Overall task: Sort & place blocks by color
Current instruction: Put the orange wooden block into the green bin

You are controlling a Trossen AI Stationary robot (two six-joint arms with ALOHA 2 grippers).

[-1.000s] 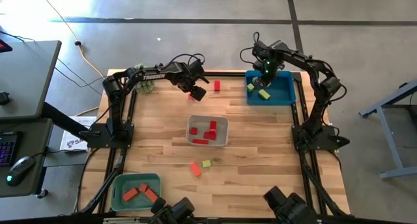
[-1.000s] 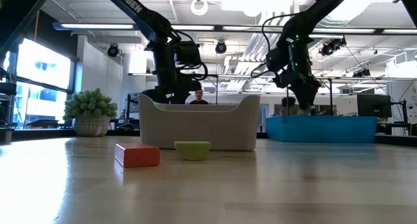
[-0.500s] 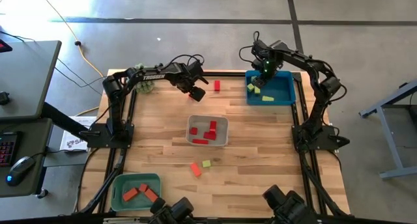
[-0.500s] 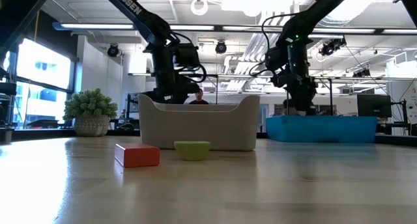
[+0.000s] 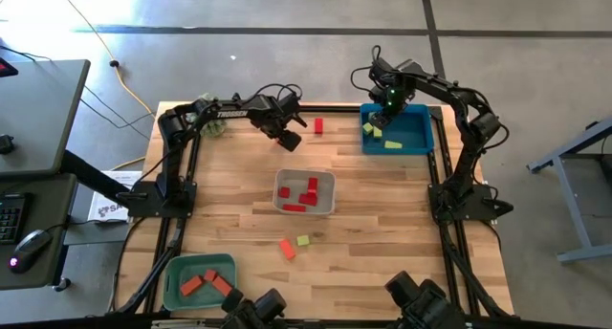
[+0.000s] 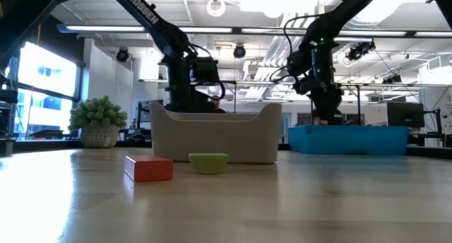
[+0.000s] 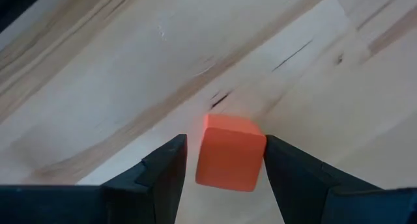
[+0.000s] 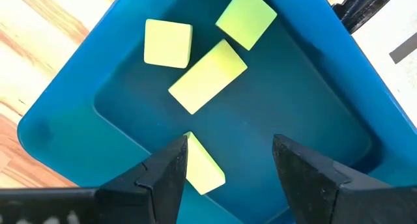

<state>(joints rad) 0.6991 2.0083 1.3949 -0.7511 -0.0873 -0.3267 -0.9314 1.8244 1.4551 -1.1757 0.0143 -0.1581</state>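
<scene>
In the left wrist view my left gripper's fingers stand on either side of the orange-red cube, so it is now time to close on it.
My left gripper (image 5: 287, 135) is open near the table's far edge. In the left wrist view its fingers stand on either side of an orange-red cube (image 7: 229, 152) that rests on the wood. A red block (image 5: 317, 126) lies just to its right. My right gripper (image 5: 386, 107) hangs open over the blue tray (image 5: 426, 130). Several yellow-green blocks lie in that tray, among them a bar (image 8: 207, 76) and a cube (image 8: 168, 43). One yellow-green block (image 8: 202, 165) lies below the gap between the right fingers. An orange-red block (image 5: 287, 249) and a yellow-green block (image 5: 303, 240) lie loose on the table. My left gripper comes down from above, with one finger on each side of the orange-red cube. A strip of wood shows between one finger (image 7: 166, 168) and the cube. The other finger (image 7: 283, 165) stands right at the cube's face (image 7: 259, 149). I cannot tell whether it touches.
A white tray (image 5: 279, 190) at the table's centre holds red blocks. In the low view this white tray (image 6: 212, 133) hides the left gripper's tips. A green tray (image 5: 172, 272) at the near left corner holds orange-red blocks. A fuzzy green plant (image 6: 97, 116) stands at the far left.
My left gripper has moved down and slightly toward the table's near side, and now covers the orange-red cube, which showed beside it in the high view. My right gripper has opened a little over the blue tray. One yellow-green block now lies lower in that tray.
</scene>
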